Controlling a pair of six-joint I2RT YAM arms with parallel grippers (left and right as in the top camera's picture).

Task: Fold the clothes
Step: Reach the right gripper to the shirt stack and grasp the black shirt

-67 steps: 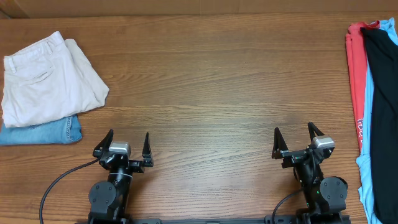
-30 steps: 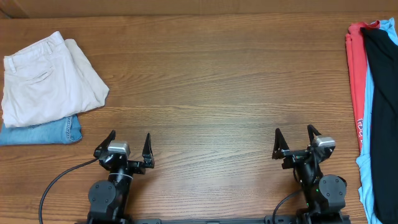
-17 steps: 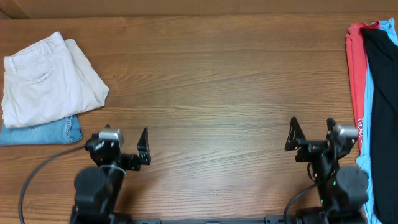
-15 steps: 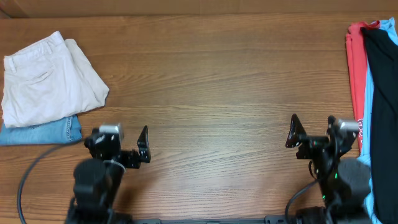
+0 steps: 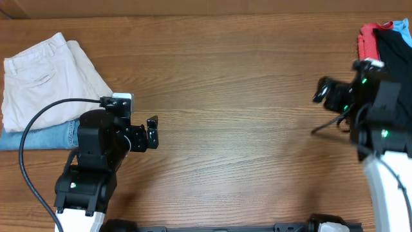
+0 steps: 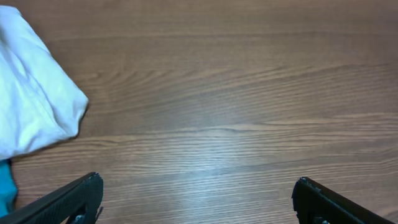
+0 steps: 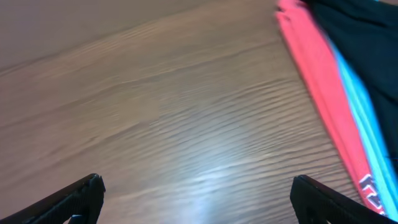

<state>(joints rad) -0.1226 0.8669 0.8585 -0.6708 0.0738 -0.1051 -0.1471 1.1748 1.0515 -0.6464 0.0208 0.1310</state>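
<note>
My right gripper is to grab only the black T-shirt next, by its edge (image 5: 386, 51) (image 7: 352, 41), to pull it onto empty wood for folding.
The black T-shirt (image 5: 394, 42) lies at the table's far right edge on top of a red shirt (image 5: 365, 40) and a light blue shirt (image 5: 400, 26); my right arm hides most of it. It also shows in the right wrist view (image 7: 364, 25), at the top right. My right gripper (image 7: 198, 194) is open and empty above bare wood, left of the shirt pile; one finger (image 5: 323, 90) shows from overhead. My left gripper (image 6: 198, 196) is open and empty above bare wood, right of the folded trousers; one finger (image 5: 152, 131) shows from overhead.
Folded cream trousers (image 5: 48, 80) lie on folded blue jeans (image 5: 45, 136) at the left edge; they also show in the left wrist view, trousers (image 6: 31, 93) and jeans (image 6: 5, 186). The red shirt (image 7: 314, 74) and light blue shirt (image 7: 367, 121) border the black one. A black cable (image 5: 29, 135) loops by my left arm.
Both arms have lifted and reached forward from the near edge. The right arm has swung right towards the shirt pile. Both grippers stay open.
</note>
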